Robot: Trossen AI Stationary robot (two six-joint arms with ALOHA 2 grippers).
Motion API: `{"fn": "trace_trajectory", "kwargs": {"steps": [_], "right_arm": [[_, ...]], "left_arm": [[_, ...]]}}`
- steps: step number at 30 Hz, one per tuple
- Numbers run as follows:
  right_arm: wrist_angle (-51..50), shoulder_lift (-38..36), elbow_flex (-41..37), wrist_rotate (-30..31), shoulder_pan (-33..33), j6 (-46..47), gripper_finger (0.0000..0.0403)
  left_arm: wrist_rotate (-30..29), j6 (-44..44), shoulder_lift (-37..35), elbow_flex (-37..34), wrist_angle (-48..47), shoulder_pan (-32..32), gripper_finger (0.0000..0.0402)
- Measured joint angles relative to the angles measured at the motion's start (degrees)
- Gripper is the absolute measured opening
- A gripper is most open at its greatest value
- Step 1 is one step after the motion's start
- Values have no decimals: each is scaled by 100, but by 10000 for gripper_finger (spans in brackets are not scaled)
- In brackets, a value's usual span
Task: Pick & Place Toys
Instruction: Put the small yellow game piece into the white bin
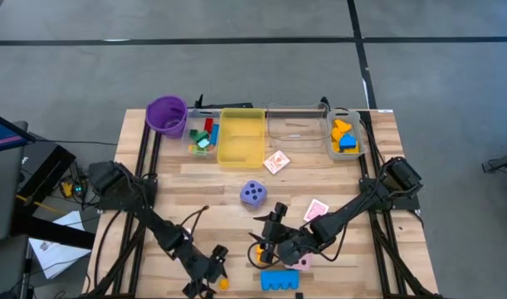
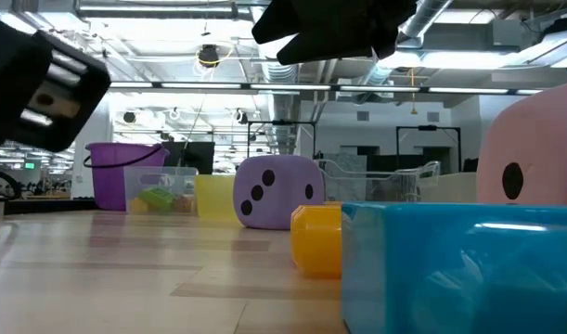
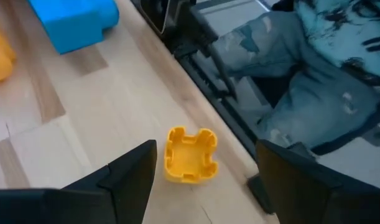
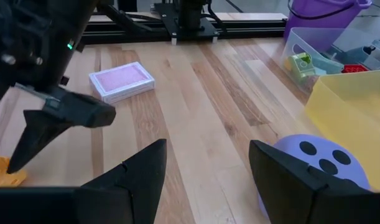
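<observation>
The small yellow brick lies below the fingers, so closing now would miss. My left gripper should first lower about 4 cm, then close on it.
A small yellow brick lies on the table at its near edge, also in the high view. My left gripper is open above it and touches nothing; the brick shows between its fingers. A blue brick, an orange-yellow brick and a pink die lie near the front. My right gripper is open and empty above the table, beside them. A purple die sits mid-table. Pink-backed cards and a card stack lie flat.
Along the far edge stand a purple cup, a clear bin with bricks, a yellow bin, a clear bin and a bin with yellow and blue bricks. Another card lies before the empty clear bin, just right of the yellow bin.
</observation>
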Motion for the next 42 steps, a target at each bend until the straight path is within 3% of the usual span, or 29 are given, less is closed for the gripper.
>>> {"fn": "trace_trajectory", "kwargs": {"steps": [6,18,22,29,32,37,42], "right_arm": [[37,0,0,1,-4,0,222],[82,0,0,1,-11,0,222],[96,0,1,2,-11,0,222],[132,0,1,3,-13,0,222],[145,0,1,3,-13,0,222],[166,0,1,3,-13,0,222],[236,0,1,3,-13,0,222]], "left_arm": [[-352,6,318,-1,361,-84,271],[-425,34,1003,25,1127,-114,262],[-412,130,999,17,1182,-110,228],[-501,363,917,7,1076,-92,111],[-499,360,892,7,1045,-92,111],[-551,541,392,-21,482,-90,111],[-1723,611,-793,-7,-1463,-92,111]]}}
